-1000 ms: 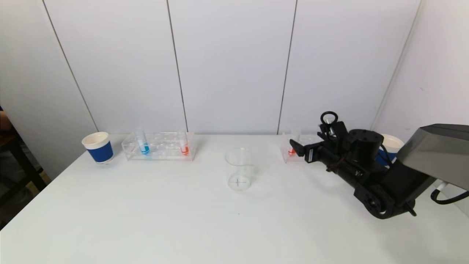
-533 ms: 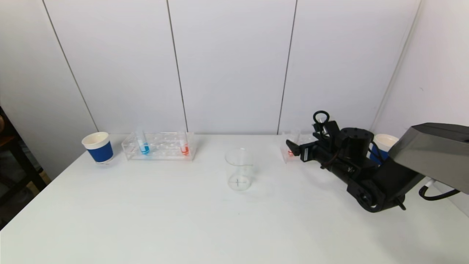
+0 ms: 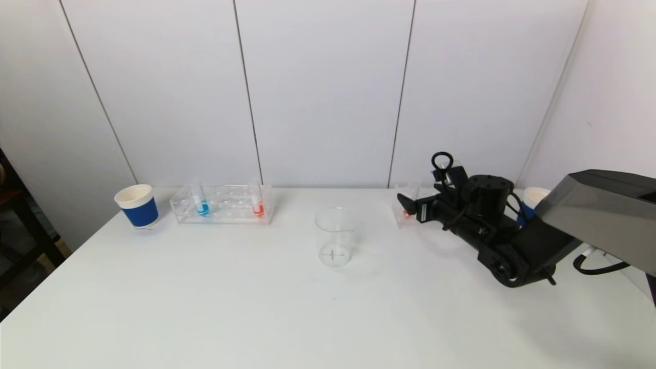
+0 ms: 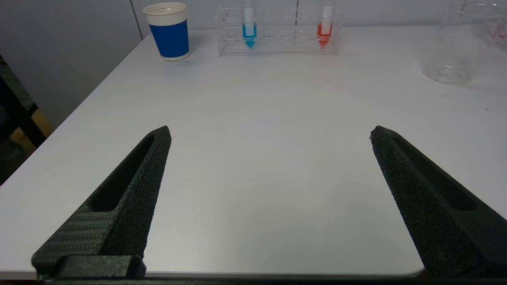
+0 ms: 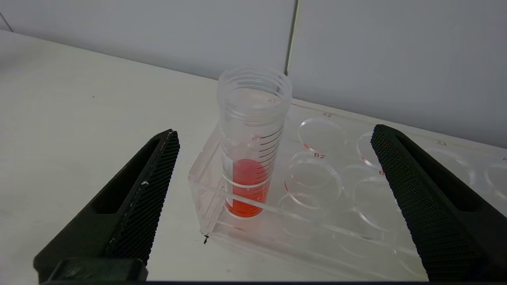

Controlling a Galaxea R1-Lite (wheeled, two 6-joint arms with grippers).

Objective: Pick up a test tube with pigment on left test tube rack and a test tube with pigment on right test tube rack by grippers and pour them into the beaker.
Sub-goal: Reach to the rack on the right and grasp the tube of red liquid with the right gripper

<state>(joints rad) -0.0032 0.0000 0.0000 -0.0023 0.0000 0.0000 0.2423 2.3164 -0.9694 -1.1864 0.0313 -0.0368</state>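
My right gripper's fingers are still short of the red-pigment tube's side (image 5: 252, 140), so my right gripper moves forward first, then closes on the red-pigment tube in the rack.
The left test tube rack (image 3: 223, 205) is clear and holds a blue-pigment tube (image 3: 201, 203) and a red-pigment tube (image 3: 258, 204). The empty glass beaker (image 3: 334, 236) stands mid-table. The right test tube rack (image 5: 356, 225) holds one open tube with red pigment (image 5: 249, 166) in its end hole. My right gripper (image 5: 274, 130) is open just in front of that tube, its fingers standing wide on either side and touching nothing. In the head view the right gripper (image 3: 410, 206) covers most of the right rack. My left gripper (image 4: 270, 128) is open and empty, high over the table's near edge.
A blue-and-white paper cup (image 3: 138, 206) stands left of the left rack. Another cup (image 3: 533, 197) sits behind my right arm. The wall runs close behind both racks. Bare table (image 3: 256, 297) lies in front of the beaker.
My right arm has moved forward and to the left, bringing its open gripper up to the right rack's red tube. Nothing else has moved.
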